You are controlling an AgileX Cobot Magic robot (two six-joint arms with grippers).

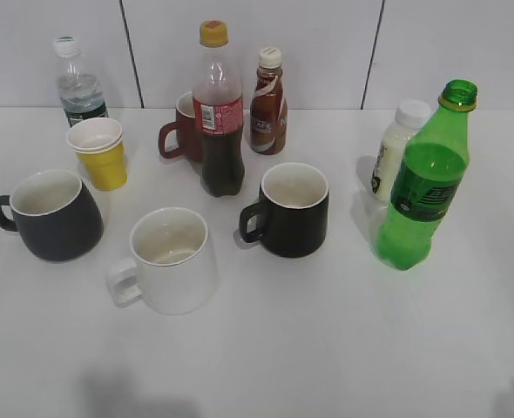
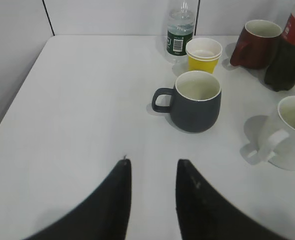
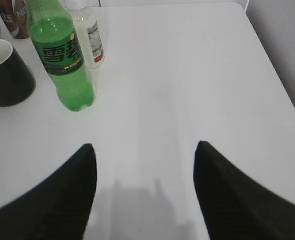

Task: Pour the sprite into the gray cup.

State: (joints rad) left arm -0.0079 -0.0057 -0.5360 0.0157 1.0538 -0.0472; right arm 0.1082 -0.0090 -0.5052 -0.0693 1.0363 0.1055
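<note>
My left gripper reaches the gray cup next and grabs its narrow handle (image 1: 3,214), which sticks out, while the gray cup's round body is wide.
The sprite (image 1: 422,187) is a tall green bottle with a dark label and a green cap. It stands upright at the right of the table and shows in the right wrist view (image 3: 62,60) at upper left. The gray cup (image 1: 55,213) stands at the left, handle to the left, and shows in the left wrist view (image 2: 195,100). My left gripper (image 2: 152,162) is open and empty, short of the gray cup and to its left. My right gripper (image 3: 143,146) is open and empty, short of the sprite and to its right. Neither gripper shows in the exterior view.
A white mug (image 1: 170,259) and a black mug (image 1: 290,209) stand mid-table. Behind them are a cola bottle (image 1: 219,113), a dark red mug (image 1: 182,131), a brown coffee bottle (image 1: 267,103), stacked yellow cups (image 1: 100,152) and a water bottle (image 1: 78,85). A white bottle (image 1: 396,148) stands behind the sprite.
</note>
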